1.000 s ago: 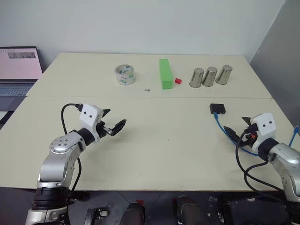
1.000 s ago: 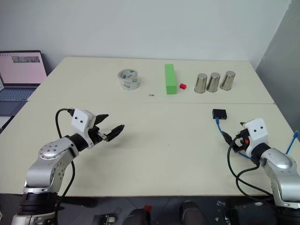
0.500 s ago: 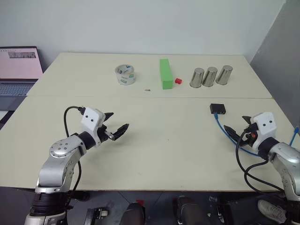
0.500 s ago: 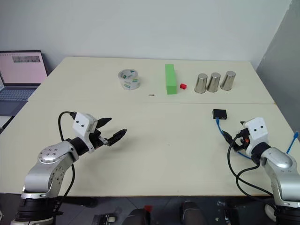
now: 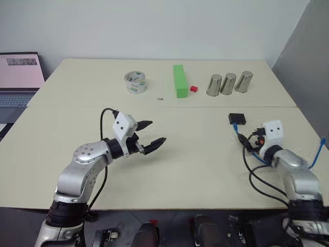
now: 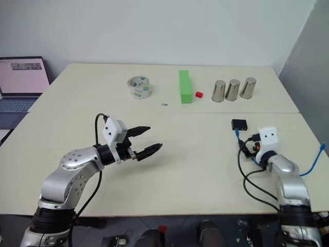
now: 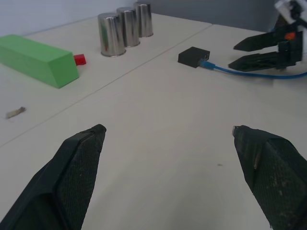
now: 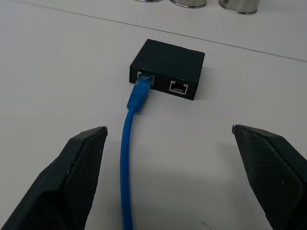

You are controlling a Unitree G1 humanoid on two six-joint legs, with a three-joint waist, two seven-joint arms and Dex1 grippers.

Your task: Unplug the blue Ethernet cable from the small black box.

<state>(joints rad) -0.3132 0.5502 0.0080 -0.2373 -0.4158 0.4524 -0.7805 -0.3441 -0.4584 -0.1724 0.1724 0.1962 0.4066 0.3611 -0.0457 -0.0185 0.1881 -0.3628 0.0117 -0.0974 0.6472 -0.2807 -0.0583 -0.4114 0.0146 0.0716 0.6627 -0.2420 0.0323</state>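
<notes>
My right gripper is still short of the blue plug (image 8: 139,94) at the small black box (image 8: 168,67) in the right wrist view, so it is too early to close on the plug. It should move about 4 cm toward the plug and about 1 cm down first.
The small black box (image 8: 168,67) lies flat on the right half of the table (image 5: 195,154). The blue Ethernet cable (image 8: 132,143) is plugged into the left of its two front ports, and the other port is bare. From the box the cable (image 5: 238,135) runs back toward my right arm. My right gripper (image 8: 169,128) stands open a short way in front of the box, pointing at it, with the cable lying between its fingers. My left gripper (image 5: 157,130) hovers open over the middle of the table, aimed to the right, holding nothing.
Along the far half of the table sit a roll of tape (image 5: 135,82), a green block (image 5: 179,87), a small red cube (image 5: 194,88) and three metal cups (image 5: 226,83). A laptop (image 5: 20,77) stands beyond the left edge. Black arm cables (image 5: 257,175) loop by my right wrist.
My left gripper has swung right, toward the table's middle. My right gripper has moved forward and lower, closer to the black box. Both stay open.
</notes>
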